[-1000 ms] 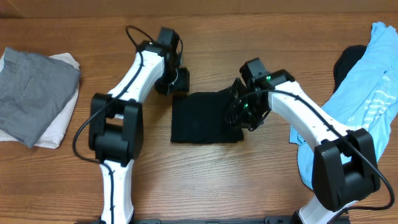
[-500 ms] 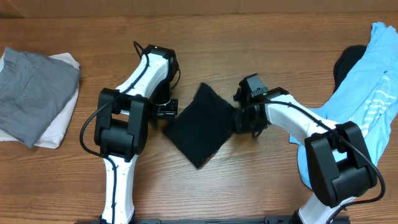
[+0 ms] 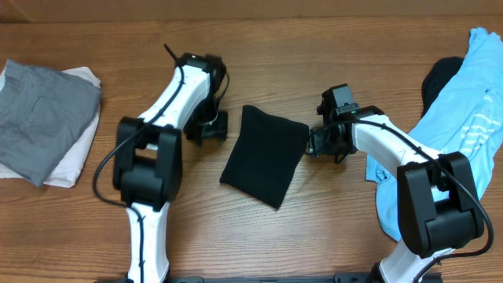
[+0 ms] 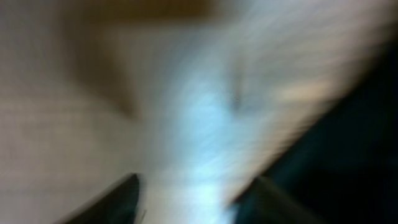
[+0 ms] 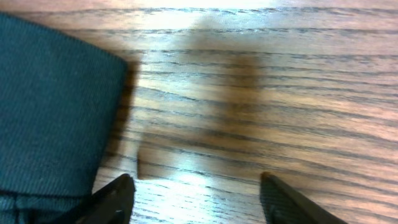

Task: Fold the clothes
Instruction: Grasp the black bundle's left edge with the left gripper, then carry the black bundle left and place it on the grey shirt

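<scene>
I will next use my left gripper to pick up the black shirt by its edge (image 4: 295, 168) beside that gripper, with the layers together. Then I will lay the shirt, still folded, on the grey garment.
A folded black shirt (image 3: 263, 155) lies as a tilted rectangle in the middle of the table. It shows at the left of the right wrist view (image 5: 50, 106). My right gripper (image 3: 322, 143) is just right of it, open and empty, jaws (image 5: 196, 199) spread over bare wood. My left gripper (image 3: 206, 130) is just left of the shirt; its wrist view is motion-blurred, with two dark fingers apart (image 4: 186, 202) and nothing between them. A light blue striped shirt (image 3: 464, 118) lies in a heap at the right edge.
A folded grey garment on a white one (image 3: 43, 118) sits at the far left. A dark garment (image 3: 440, 79) lies under the blue shirt at the right. The table (image 3: 314, 228) is brown wood.
The black shirt was turned from a flat square into a tilted rectangle. My right gripper let go of it and moved right. My left gripper moved toward the near side beside it.
</scene>
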{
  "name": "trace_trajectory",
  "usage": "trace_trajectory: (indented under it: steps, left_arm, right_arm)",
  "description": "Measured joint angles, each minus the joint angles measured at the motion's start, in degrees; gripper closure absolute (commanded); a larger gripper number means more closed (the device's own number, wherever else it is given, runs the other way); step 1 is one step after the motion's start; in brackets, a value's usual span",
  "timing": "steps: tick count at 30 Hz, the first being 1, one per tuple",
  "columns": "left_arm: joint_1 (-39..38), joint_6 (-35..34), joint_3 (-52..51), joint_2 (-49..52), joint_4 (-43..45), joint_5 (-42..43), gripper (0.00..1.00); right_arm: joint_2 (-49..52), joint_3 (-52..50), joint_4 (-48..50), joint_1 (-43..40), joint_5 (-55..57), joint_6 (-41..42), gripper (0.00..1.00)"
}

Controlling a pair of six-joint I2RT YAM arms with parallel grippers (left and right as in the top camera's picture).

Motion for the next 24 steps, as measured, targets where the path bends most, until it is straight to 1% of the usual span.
trace_trajectory:
  steps: [1,5,9,11,13,17,19,20,22,23,24]
  left_arm:
    - [0.0,1.0,0.1,-2.4,3.7,2.2,0.01]
    - [0.0,4.5,0.4,-7.3,11.7,10.8,0.0]
    - [0.0,7.7,0.5,-6.3,13.1,17.5,0.02]
    - [0.0,8.9,0.5,-4.1,13.1,20.2,0.02]
    - [0.0,9.8,0.5,-1.2,13.1,22.6,0.05]
    - [0.0,10.5,0.6,5.4,12.6,27.6,0.22]
    - [0.0,10.9,0.7,5.9,12.3,29.5,0.36]
    - [-0.1,11.6,0.7,6.4,11.9,30.6,0.39]
    - [-0.7,11.9,0.8,7.5,11.2,32.5,0.41]
    - [-1.1,12.0,0.8,7.6,11.0,33.1,0.48]
    - [-1.7,12.4,0.8,7.8,10.9,33.3,0.57]
  right_arm:
    - [0.0,0.0,-0.2,0.0,0.1,0.0,0.28]
    - [0.0,0.0,-0.5,0.0,0.1,0.0,0.27]
    - [0.0,0.0,-0.6,0.0,0.1,0.0,0.26]
    - [0.0,0.0,-0.6,0.0,0.1,0.0,0.26]
    - [0.0,0.0,-0.8,0.0,0.2,0.0,0.26]
    - [0.0,0.1,-1.0,0.0,0.2,0.0,0.26]
    - [0.0,0.1,-1.0,0.0,0.2,0.0,0.25]
    - [0.0,0.1,-1.0,0.0,0.2,0.0,0.25]
    - [0.0,0.1,-0.9,0.0,0.1,0.0,0.25]
    - [0.0,0.1,-0.9,0.0,0.2,0.0,0.25]
    - [0.0,0.1,-1.0,0.0,0.2,0.0,0.25]
